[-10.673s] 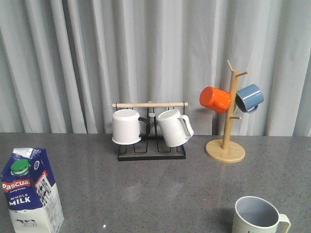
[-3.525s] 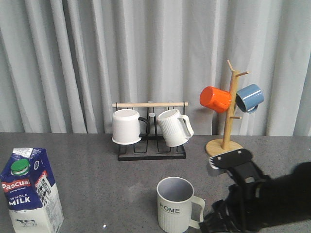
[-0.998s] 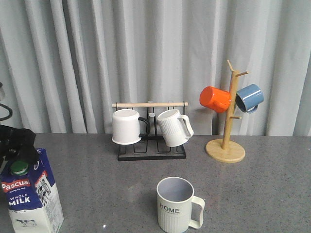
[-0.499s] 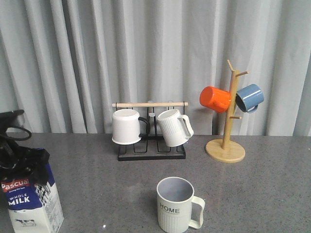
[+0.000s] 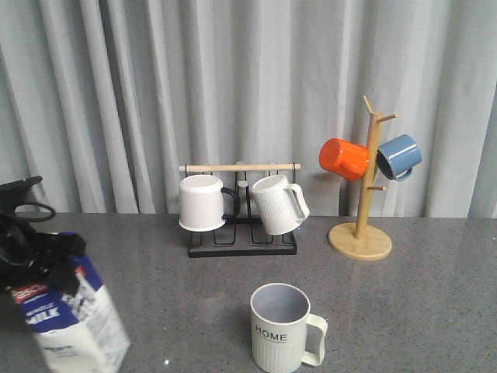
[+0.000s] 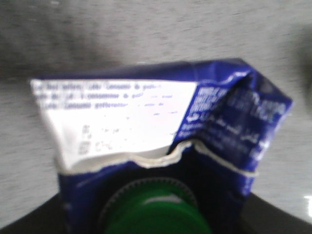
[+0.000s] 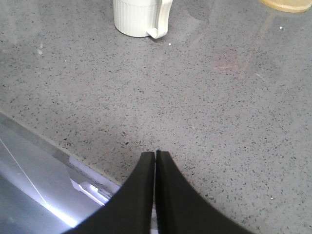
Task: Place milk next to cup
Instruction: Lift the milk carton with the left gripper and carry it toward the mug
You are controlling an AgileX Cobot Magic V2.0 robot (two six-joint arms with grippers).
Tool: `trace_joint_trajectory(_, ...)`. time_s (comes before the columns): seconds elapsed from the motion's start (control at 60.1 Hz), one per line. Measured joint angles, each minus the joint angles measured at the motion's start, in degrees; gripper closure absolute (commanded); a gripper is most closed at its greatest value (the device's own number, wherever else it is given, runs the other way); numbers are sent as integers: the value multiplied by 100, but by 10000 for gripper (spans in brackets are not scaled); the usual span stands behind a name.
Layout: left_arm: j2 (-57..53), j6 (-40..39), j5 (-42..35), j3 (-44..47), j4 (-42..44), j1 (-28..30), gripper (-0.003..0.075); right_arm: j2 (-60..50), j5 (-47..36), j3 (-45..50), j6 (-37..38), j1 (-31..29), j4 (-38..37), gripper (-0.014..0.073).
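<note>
I need to move the milk carton with my left gripper to the table beside the cup before I release it, because the carton leans and its base is short of the table there.
The milk is a blue-and-white carton at the front left of the table, tilted with its top leaning left. My left gripper is shut on its top. In the left wrist view the carton's gable and green cap fill the picture, and the fingers are only dark shapes at the lower corners. The cup, a ribbed cream mug marked "HOME", stands at the front centre, well right of the milk. It also shows in the right wrist view. My right gripper is shut and empty over the table's front edge, out of the front view.
A black rack at the back centre holds a white mug with a black handle and a ribbed white mug. A wooden mug tree at the back right carries an orange mug and a blue mug. A curtain hangs behind.
My left gripper has come down onto the carton's top and closed on it. The carton, upright before, now tilts and has shifted slightly right. The cup has moved from the front right to the front centre.
</note>
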Motion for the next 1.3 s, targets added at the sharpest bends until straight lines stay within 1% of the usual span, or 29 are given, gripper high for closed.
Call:
trace_joint_trajectory(0.067,0,108,-94,0,-490,0,654,0,0,0,0,0,0,601)
trace_joint_trajectory(0.15,-32,441,-258,0,-1260,0,676,0,0,0,0,0,0,601)
trace_joint_trajectory(0.233,-83,984,-467,0,-2291,-67,694,0,0,0,0,0,0,601)
trace_joint_trajectory(0.349,-108,1766,-777,0,-3381,-299,717,0,0,0,0,0,0,601)
trace_joint_trajectory(0.432,-108,2047,-1040,-17,-3612,-527,729,0,0,0,0,0,0,601)
trace_joint_trajectory(0.482,-96,2088,-1101,-91,-3547,-665,729,0,0,0,0,0,0,601)
trace_joint_trajectory(0.565,-49,1972,-1139,-286,-3160,-829,728,0,0,0,0,0,0,601)
trace_joint_trajectory(0.765,175,1143,-927,-1053,-1732,-1178,728,0,0,0,0,0,0,601)
trace_joint_trajectory(0.914,237,648,-631,-1474,-905,-1362,728,0,0,0,0,0,0,601)
trace_joint_trajectory(1.131,348,295,-173,-1534,-192,-1566,728,0,0,0,0,0,0,601)
trace_joint_trajectory(1.297,718,236,-8,-1534,-45,-1710,728,0,0,0,0,0,0,601)
